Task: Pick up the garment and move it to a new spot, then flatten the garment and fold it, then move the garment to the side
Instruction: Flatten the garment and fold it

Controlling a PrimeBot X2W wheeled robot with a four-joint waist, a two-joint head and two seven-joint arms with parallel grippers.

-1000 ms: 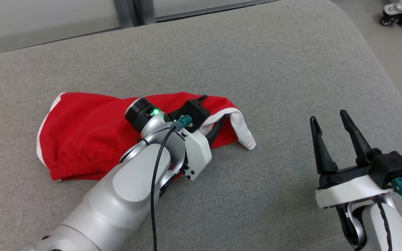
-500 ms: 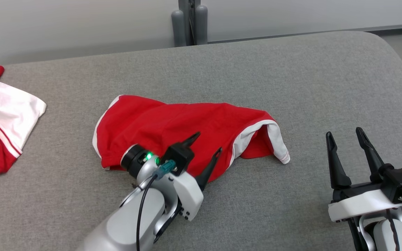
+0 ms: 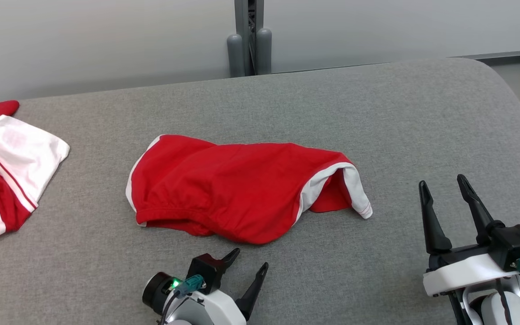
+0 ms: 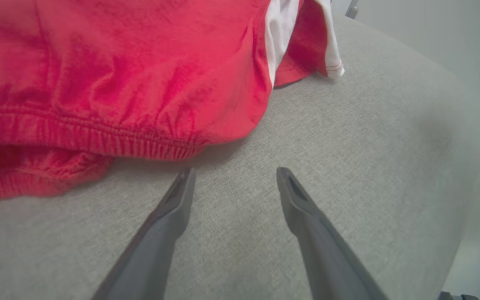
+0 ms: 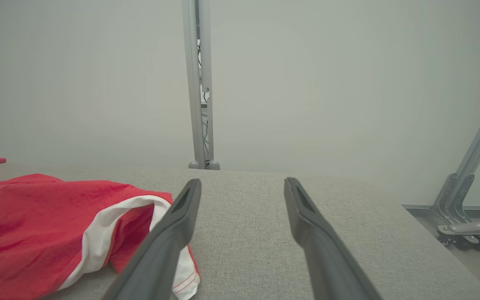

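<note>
The robot will next use the left gripper to grab the garment by its elastic waistband (image 3: 202, 222), since that gathered waistband stands up off the surface while the rest of the garment lies slack.
The garment (image 3: 237, 189) is a red pair of shorts with white trim, lying crumpled in the middle of the grey padded surface (image 3: 377, 113). Its elastic waistband (image 4: 98, 137) faces me and a white-edged leg opening (image 3: 355, 194) points right. My left gripper (image 3: 248, 262) stands open just in front of the garment's near edge, apart from it, with nothing between its fingers. In the left wrist view my left gripper (image 4: 233, 175) hovers over bare surface below the waistband. My right gripper (image 3: 443, 185) is open at the lower right, well clear of the garment (image 5: 56, 225).
A second red and white garment (image 3: 7, 158) lies at the left edge of the surface. A grey post (image 3: 248, 40) stands against the wall behind. The surface's rounded right edge drops to the floor, where a wheeled metal frame (image 5: 465, 225) stands.
My left gripper stayed open and drew back from the garment toward me. The head camera turned, shifting the whole picture and bringing the second garment into view. The right gripper stayed open.
</note>
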